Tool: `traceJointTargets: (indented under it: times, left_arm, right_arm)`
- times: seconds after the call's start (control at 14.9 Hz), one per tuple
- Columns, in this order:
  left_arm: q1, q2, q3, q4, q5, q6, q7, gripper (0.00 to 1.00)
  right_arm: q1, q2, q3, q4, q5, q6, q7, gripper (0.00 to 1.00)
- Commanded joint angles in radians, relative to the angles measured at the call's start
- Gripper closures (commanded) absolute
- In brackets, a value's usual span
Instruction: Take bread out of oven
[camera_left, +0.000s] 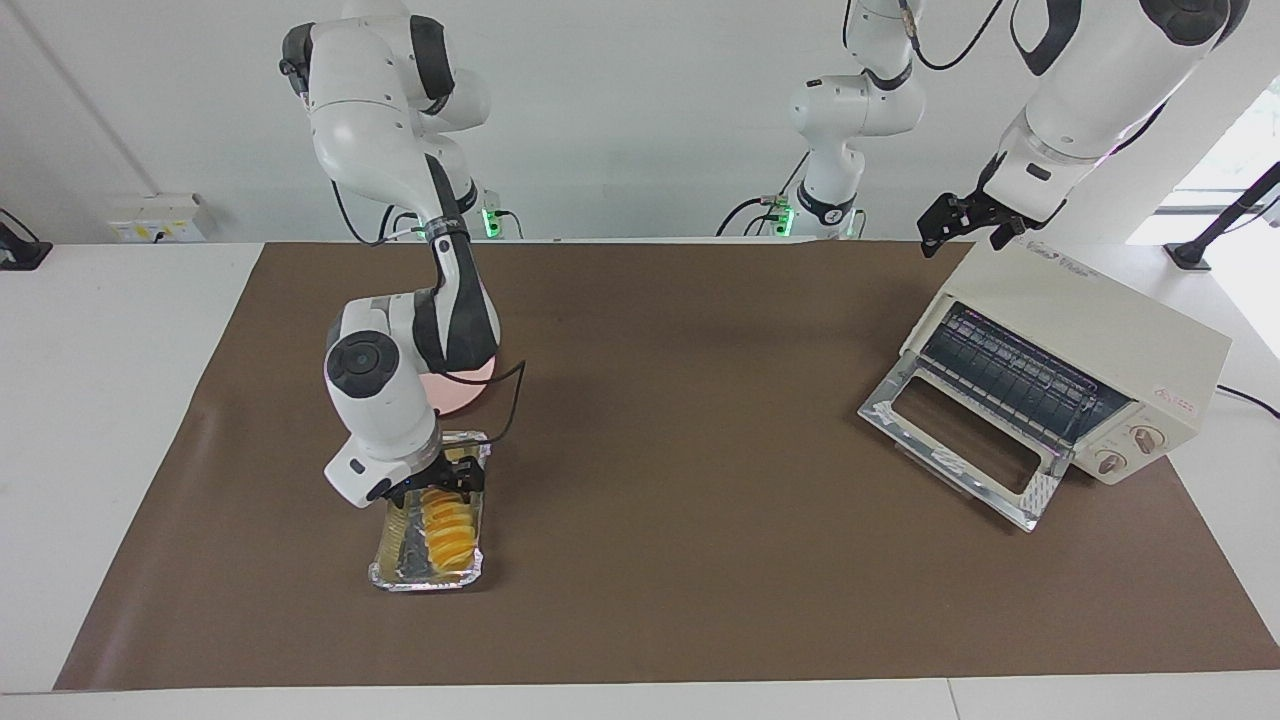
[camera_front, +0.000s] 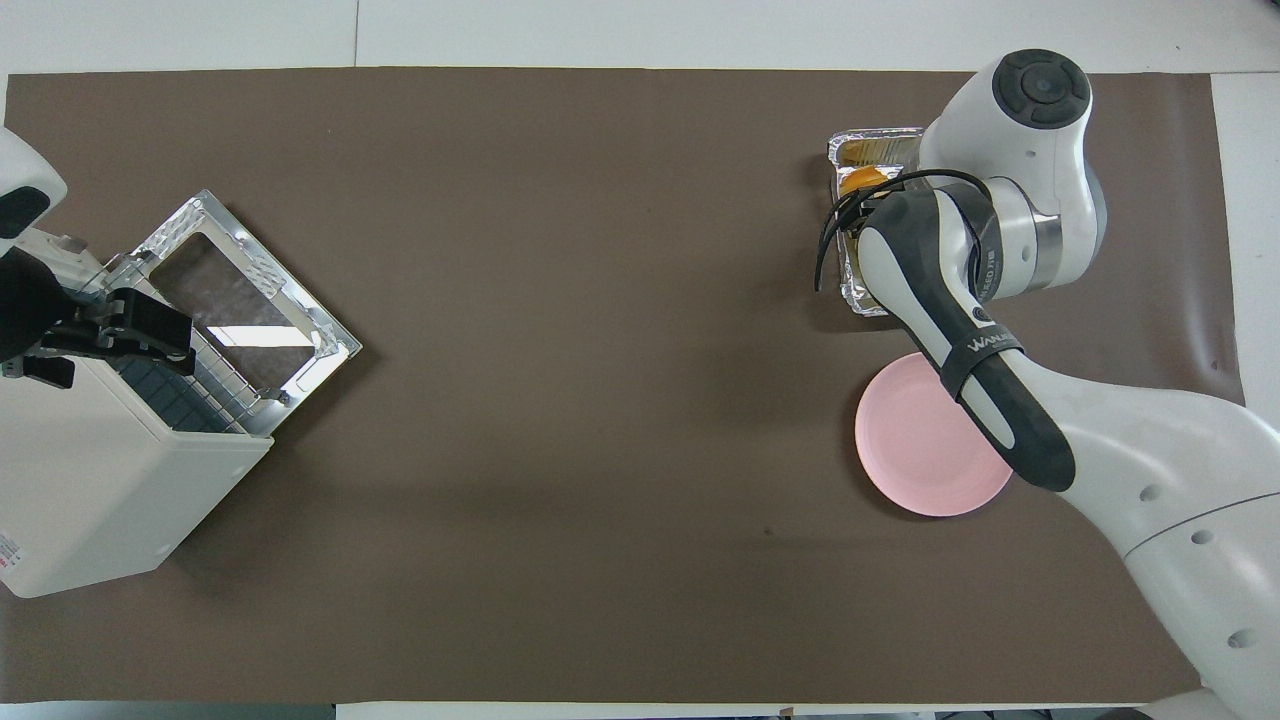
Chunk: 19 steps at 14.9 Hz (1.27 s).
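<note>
My right gripper grabs the middle of the bread (camera_front: 862, 180) next. Then the bread comes out and goes onto the pink plate (camera_front: 918, 444).
The bread (camera_left: 449, 524) is a golden ridged loaf lying in a crinkled foil tray (camera_left: 398, 560) toward the right arm's end of the table. My right gripper (camera_left: 446, 482) hangs open just above the loaf's end nearer to the robots and holds nothing. In the overhead view the right arm covers most of the tray (camera_front: 870, 148), and only a bit of bread (camera_front: 862, 180) shows. The cream oven (camera_left: 1085, 325) stands at the left arm's end with its glass door (camera_left: 950, 440) dropped open and its rack bare. My left gripper (camera_left: 965, 238) waits open above the oven's top corner.
A round pink plate (camera_front: 915, 455) lies nearer to the robots than the foil tray, partly under the right arm. The oven (camera_front: 100, 480) with its open door (camera_front: 250, 300) takes up the left arm's end, with the left gripper (camera_front: 150, 332) over it. A brown mat (camera_left: 680, 400) covers the table.
</note>
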Motion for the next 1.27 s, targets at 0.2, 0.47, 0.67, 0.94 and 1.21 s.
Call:
traceJointTargets:
  times: [0.2,0.47,0.67,0.94,1.21]
  left_arm:
    - [0.013,-0.035,-0.005,-0.042,-0.015,0.022,0.003,0.0]
    - [0.013,-0.035,-0.005,-0.042,-0.015,0.022,0.003,0.0]
    - [0.013,-0.035,-0.005,-0.042,-0.015,0.022,0.002,0.0]
    - [0.013,-0.035,-0.005,-0.042,-0.015,0.022,0.003,0.0]
    - [0.013,-0.035,-0.005,-0.042,-0.015,0.022,0.003,0.0]
  right_arm:
    - [-0.016,-0.005,0.011,-0.019,0.001,0.066,0.037,0.0]
    - [-0.019,0.002,0.012,-0.027,0.012,0.106,0.069,0.81]
    - [-0.007,0.002,0.012,-0.027,0.04,0.115,0.136,1.0]
    - [-0.013,0.002,0.012,-0.022,0.037,0.108,0.124,1.0]
    - [-0.012,-0.007,0.011,0.036,0.032,0.002,0.124,1.0]
